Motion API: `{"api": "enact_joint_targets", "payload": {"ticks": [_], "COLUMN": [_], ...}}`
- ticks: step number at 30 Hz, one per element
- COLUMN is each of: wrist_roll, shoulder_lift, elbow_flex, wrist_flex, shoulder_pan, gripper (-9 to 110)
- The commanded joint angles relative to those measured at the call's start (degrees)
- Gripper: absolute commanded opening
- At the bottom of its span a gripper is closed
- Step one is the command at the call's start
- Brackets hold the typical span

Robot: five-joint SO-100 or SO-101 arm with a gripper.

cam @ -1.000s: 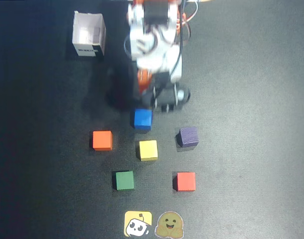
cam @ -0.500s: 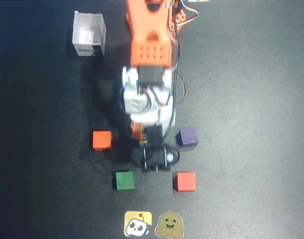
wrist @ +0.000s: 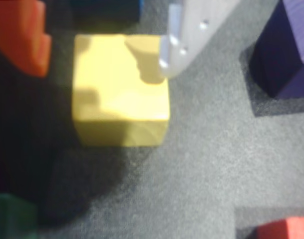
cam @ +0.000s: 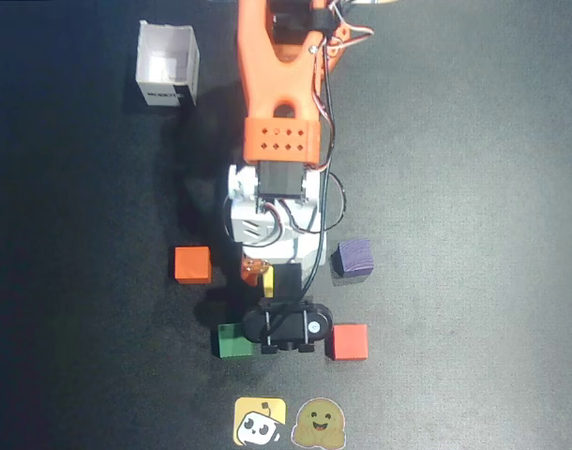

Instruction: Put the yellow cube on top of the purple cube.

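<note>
The yellow cube (cam: 268,284) needs to be stacked on the purple cube (cam: 355,256). My gripper should grab the yellow cube by its opposite upright sides next.
The yellow cube (wrist: 119,94) sits on the dark mat between my fingers in the wrist view. The orange finger (wrist: 22,35) stands a little to its left with a gap. The white finger (wrist: 184,37) is at its upper right edge. My gripper (wrist: 104,62) is open around the cube. In the overhead view only a sliver of the yellow cube (cam: 268,284) shows under the gripper (cam: 263,274). The purple cube (cam: 353,257) stands on the mat to the right of the gripper, apart from it; it also shows in the wrist view (wrist: 286,50).
An orange cube (cam: 192,264) lies left of the gripper. A green cube (cam: 234,341) and a red cube (cam: 347,342) lie toward the bottom. A blue cube (wrist: 107,7) is just beyond the yellow one. A white box (cam: 167,66) stands upper left. Two stickers (cam: 260,422) lie at the bottom edge.
</note>
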Motion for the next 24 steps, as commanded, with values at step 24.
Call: {"api": "enact_joint_targets", "payload": {"ticks": [24], "wrist_roll": [2.6], "shoulder_lift": [-2.5], "elbow_flex": [-0.3], "wrist_flex": [-4.3], "shoulder_pan": [-2.6], "gripper": [23]}}
